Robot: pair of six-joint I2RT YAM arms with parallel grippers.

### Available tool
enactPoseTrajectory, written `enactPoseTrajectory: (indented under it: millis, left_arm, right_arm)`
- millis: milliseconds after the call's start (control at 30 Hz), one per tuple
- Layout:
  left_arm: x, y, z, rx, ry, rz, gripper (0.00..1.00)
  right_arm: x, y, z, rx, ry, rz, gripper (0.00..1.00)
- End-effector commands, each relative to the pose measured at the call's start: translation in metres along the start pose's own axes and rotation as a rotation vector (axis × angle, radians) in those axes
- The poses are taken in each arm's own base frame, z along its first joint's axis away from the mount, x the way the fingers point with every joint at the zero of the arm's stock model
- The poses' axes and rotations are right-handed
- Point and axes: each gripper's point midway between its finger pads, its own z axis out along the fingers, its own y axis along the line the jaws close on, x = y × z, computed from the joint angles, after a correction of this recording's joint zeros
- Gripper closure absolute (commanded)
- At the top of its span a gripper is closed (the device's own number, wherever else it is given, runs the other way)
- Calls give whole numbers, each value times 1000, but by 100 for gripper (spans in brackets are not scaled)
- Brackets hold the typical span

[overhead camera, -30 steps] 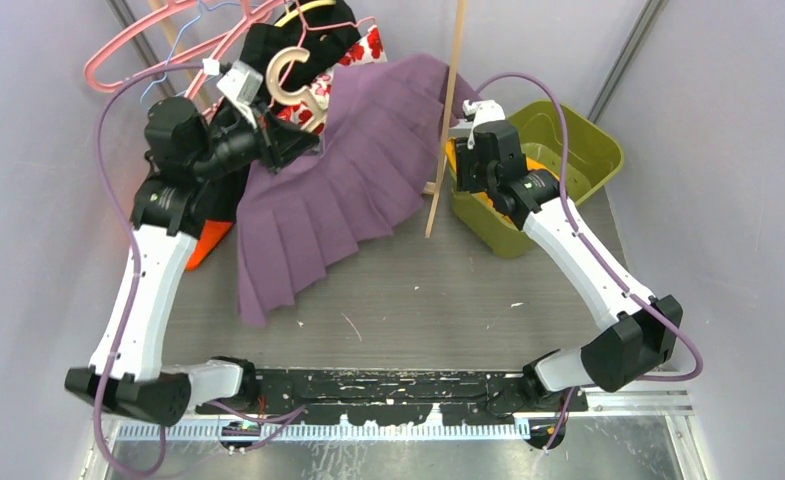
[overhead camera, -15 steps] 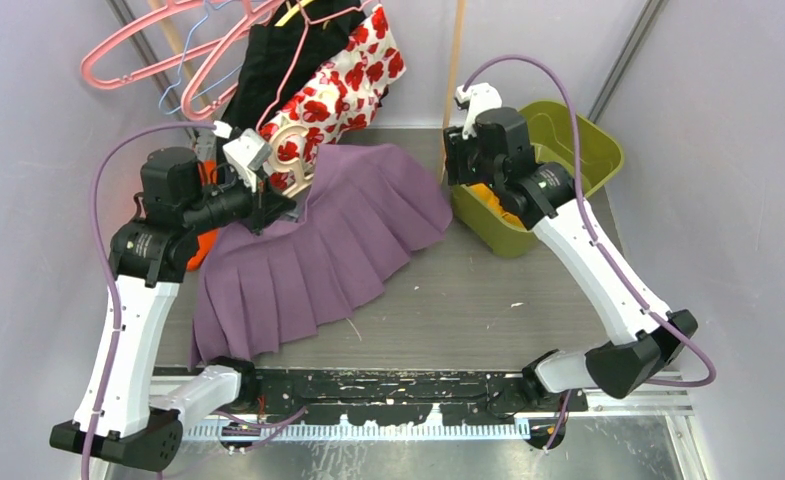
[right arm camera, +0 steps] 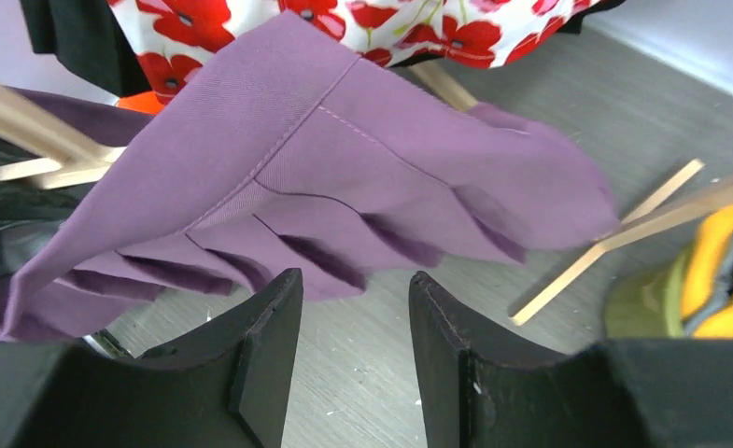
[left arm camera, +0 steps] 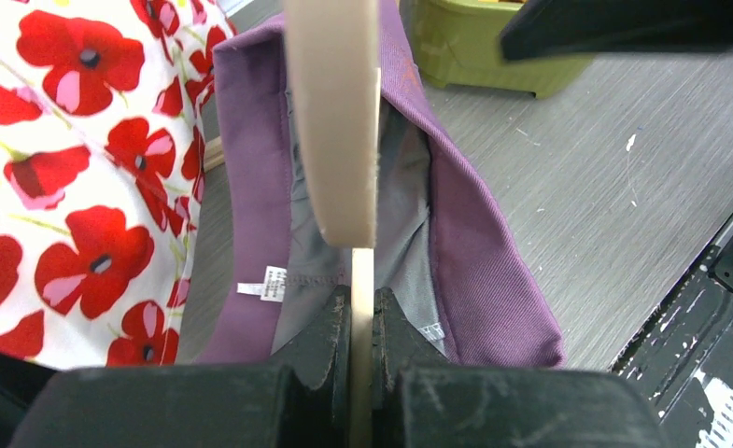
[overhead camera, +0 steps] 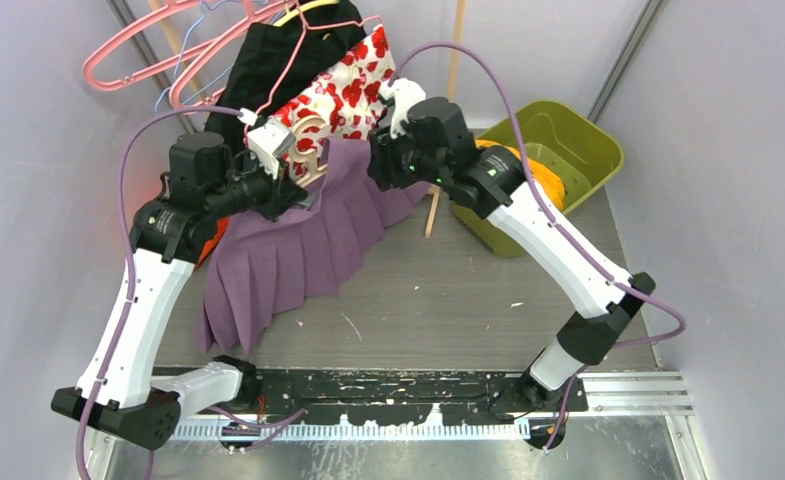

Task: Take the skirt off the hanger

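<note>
My right gripper reaches the skirt (overhead camera: 288,250) next and grabs its waistband edge (overhead camera: 350,147), leaving the hanger's bar free, to pull the skirt off the hanger.
The purple pleated skirt (overhead camera: 288,250) hangs from a pale wooden hanger (overhead camera: 306,140), its hem lying on the grey table. My left gripper (overhead camera: 290,195) is shut on the hanger's thin lower bar. In the left wrist view the fingers (left arm camera: 330,322) pinch the bar (left arm camera: 362,271) inside the skirt's waistband (left arm camera: 474,271), under the hanger's broad arm (left arm camera: 334,121). My right gripper (overhead camera: 380,165) is open and empty just right of the waistband. In the right wrist view the skirt (right arm camera: 344,168) lies just beyond the open gripper (right arm camera: 355,280).
A poppy-print garment (overhead camera: 353,75), a black garment (overhead camera: 268,60) and pink wire hangers (overhead camera: 138,50) hang at the back left. A green bin (overhead camera: 578,140) with orange contents (overhead camera: 546,180) stands at the right. A wooden stick (overhead camera: 448,110) leans beside it.
My right gripper has swung left from the bin to the skirt's waist. My left gripper has drawn the hanger and skirt left and nearer, and lowered them.
</note>
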Motion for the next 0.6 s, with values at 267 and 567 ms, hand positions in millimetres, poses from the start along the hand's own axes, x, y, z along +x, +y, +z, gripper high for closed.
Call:
enactPoseTrajectory:
  millis: [267, 567]
  left_arm:
    - [-62, -12, 0, -29, -168, 128, 100]
    - [-68, 0, 18, -122, -162, 144, 100]
  right_arm:
    - [-59, 55, -6, -132, -145, 34, 49]
    - [-57, 75, -15, -180, -136, 35, 45]
